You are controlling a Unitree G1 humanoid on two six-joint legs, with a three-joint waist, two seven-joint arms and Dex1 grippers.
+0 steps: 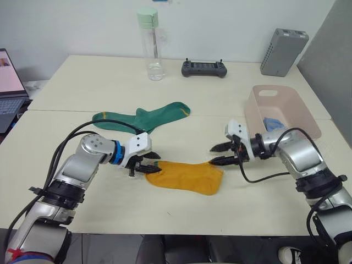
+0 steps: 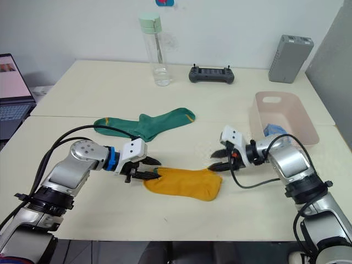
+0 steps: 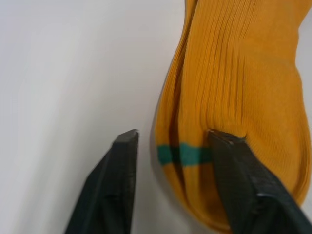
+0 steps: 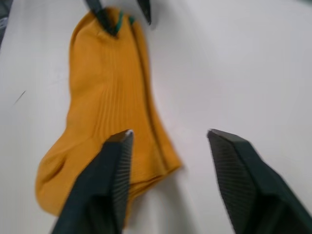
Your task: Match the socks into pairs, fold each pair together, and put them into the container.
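Observation:
The matched pair needs to be folded together, so my left gripper will next grab the mustard yellow socks by their green-striped end [image 1: 158, 170] [image 3: 184, 155].
Two mustard yellow socks [image 1: 187, 176] lie stacked flat at the table's front centre, a green stripe [image 3: 183, 154] at the cuff. My left gripper [image 1: 151, 163] is open at the cuff end, one fingertip [image 3: 229, 146] resting on the fabric and the other on the bare table. At the toe end, my right gripper [image 1: 212, 155] is open just above the sock, holding nothing. The dark green socks [image 1: 148, 117] lie together behind the yellow ones. To the right stands the pale pink container [image 1: 301, 109] with light blue socks [image 1: 273, 123] inside.
At the table's back stand a clear water bottle [image 1: 154, 47], a black controller [image 1: 204, 68] and a grey ribbed box [image 1: 283, 51]. A laptop [image 1: 8, 82] sits at the far left. A seam between two tabletops runs behind the green socks.

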